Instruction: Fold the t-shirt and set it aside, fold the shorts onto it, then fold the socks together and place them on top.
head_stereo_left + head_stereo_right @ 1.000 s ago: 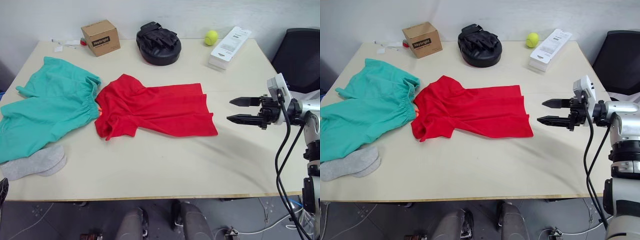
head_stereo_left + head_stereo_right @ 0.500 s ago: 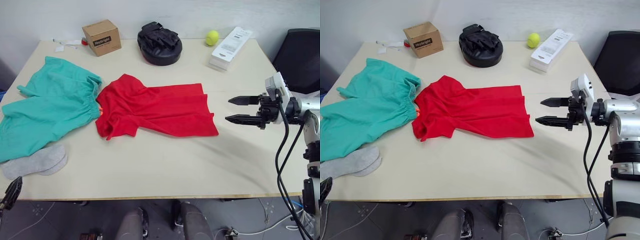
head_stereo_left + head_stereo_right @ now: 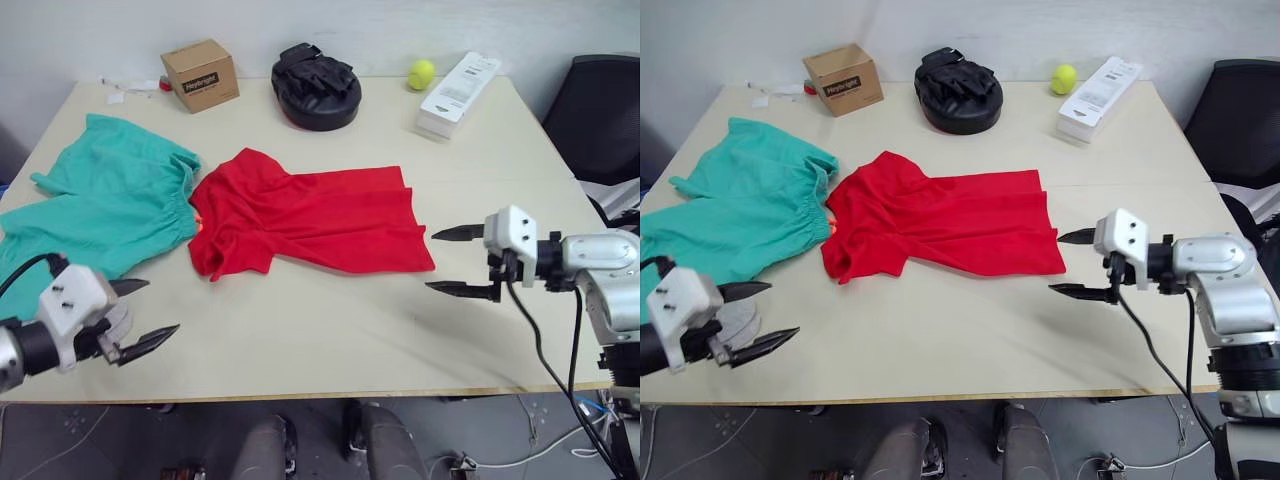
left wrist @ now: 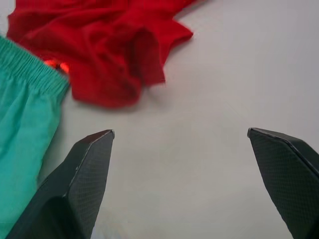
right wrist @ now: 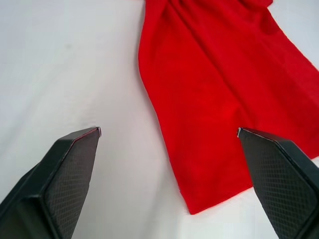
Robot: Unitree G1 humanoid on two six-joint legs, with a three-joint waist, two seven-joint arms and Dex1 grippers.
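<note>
Next, my right gripper grabs the red t-shirt by its hem corner (image 3: 428,265), to fold the shirt as a base for the teal shorts (image 3: 100,210).
The red t-shirt (image 3: 310,220) lies spread in the middle of the table, its collar end toward the left. Touching that end, the teal shorts (image 3: 100,210) lie flat at the left, with an orange drawstring (image 4: 55,64) showing at the waistband. The grey socks (image 3: 740,322) lie near the front left edge, mostly hidden behind my left gripper (image 3: 163,306), which hovers open and empty over them. My right gripper (image 3: 431,261) is open and empty just right of the shirt's hem corner (image 5: 214,99), above bare table.
Along the back edge stand a cardboard box (image 3: 200,75), a black padded mitt (image 3: 316,85), a tennis ball (image 3: 421,74) and a long white box (image 3: 458,93). A black chair (image 3: 600,115) stands beyond the right edge. Bare tabletop (image 3: 320,330) runs along the front.
My left gripper has moved into view at the front left, over the socks. My right gripper has moved left and nearer the front, close to the shirt's hem corner. The clothes lie as before.
</note>
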